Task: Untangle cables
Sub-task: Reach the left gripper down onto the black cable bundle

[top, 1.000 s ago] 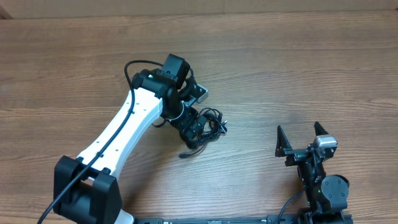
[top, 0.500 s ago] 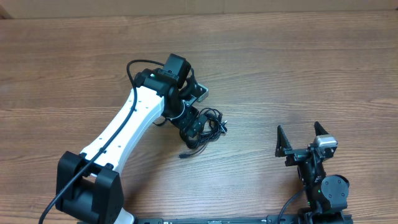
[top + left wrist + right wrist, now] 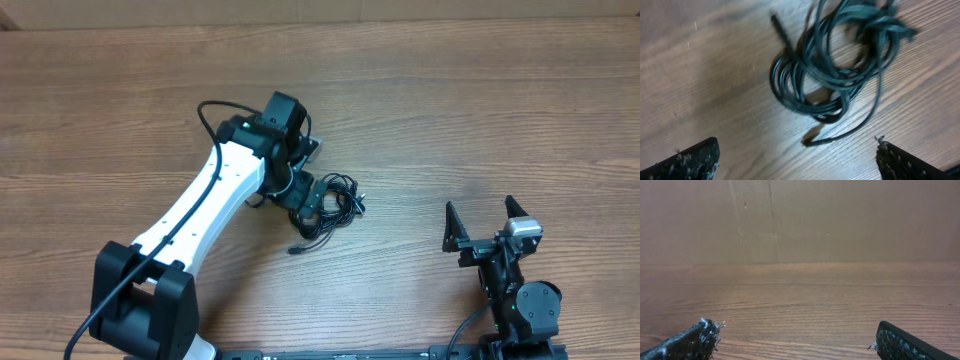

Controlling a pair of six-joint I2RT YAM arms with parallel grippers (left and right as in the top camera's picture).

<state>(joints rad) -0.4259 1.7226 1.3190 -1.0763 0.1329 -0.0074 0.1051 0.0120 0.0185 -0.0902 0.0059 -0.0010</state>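
Note:
My left gripper grabs the bundle's coiled loops on its side next, which leaves the opposite side free for my right gripper to untangle.
The cables (image 3: pixel 340 197) lie as a tangled black bundle on the wooden table, with one loose plug end (image 3: pixel 296 250) trailing toward the front. My left gripper (image 3: pixel 312 203) hovers over the bundle's left side. In the left wrist view the coiled cables (image 3: pixel 840 65) fill the upper middle, and a small black plug (image 3: pixel 812 136) end lies closest to my left gripper (image 3: pixel 797 165), which is open and holds nothing. My right gripper (image 3: pixel 480 210) stands open at the front right, far from the cables. The right wrist view shows that gripper (image 3: pixel 797 340) with only bare wood between its fingers.
The table (image 3: pixel 480 110) is plain wood all round the bundle. A brown cardboard wall (image 3: pixel 800 220) stands along the far edge. The left arm's white link (image 3: pixel 190 215) slants from the front left to the bundle.
The left wrist has shifted slightly to the left above the bundle. The cables and the right arm have not moved.

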